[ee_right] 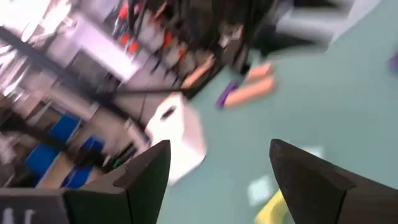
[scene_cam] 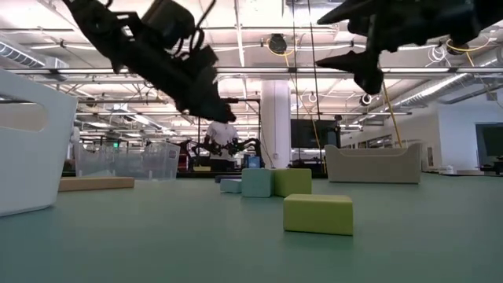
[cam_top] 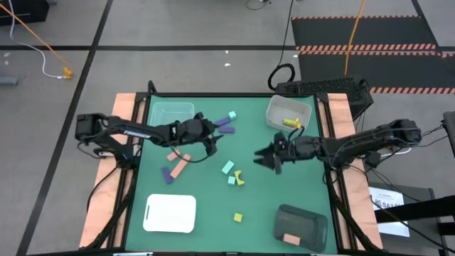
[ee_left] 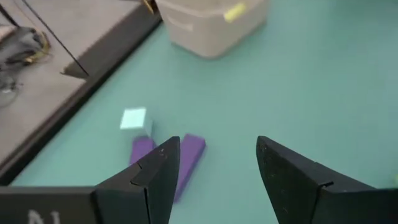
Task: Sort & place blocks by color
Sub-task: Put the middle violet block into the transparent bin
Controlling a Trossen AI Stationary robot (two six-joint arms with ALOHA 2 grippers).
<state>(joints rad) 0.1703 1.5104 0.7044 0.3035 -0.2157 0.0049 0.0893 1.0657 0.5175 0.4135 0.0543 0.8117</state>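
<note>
A purple block needs to be sorted into the empty clear tub (cam_top: 171, 112), so my left gripper should pick it up by its long sides next.
Blocks lie scattered on the green table. Two purple blocks (cam_top: 226, 126) and a mint cube (cam_top: 232, 115) lie toward the far edge, and they show again as the purple blocks (ee_left: 186, 155) and mint cube (ee_left: 134, 118). Two salmon bars (cam_top: 178, 160) and a purple block (cam_top: 168, 175) lie left of centre. Mint blocks (cam_top: 227, 168) and a yellow piece (cam_top: 240, 178) sit mid-table, and a yellow cube (cam_top: 238, 217) lies nearer. My left gripper (cam_top: 211, 142) hovers open beside the purple blocks (ee_left: 217, 149). My right gripper (cam_top: 263, 160) hangs open above the table, right of the mint blocks (ee_right: 217, 149).
A clear tub (cam_top: 173, 114) stands at the far left. A grey tub (cam_top: 279, 122), at the far right, holds one yellow block (cam_top: 290, 122). A white tray (cam_top: 169, 213) sits near left. A dark tray (cam_top: 302, 224) near right holds a salmon block (cam_top: 290, 238). The yellow cube lies between the trays.
</note>
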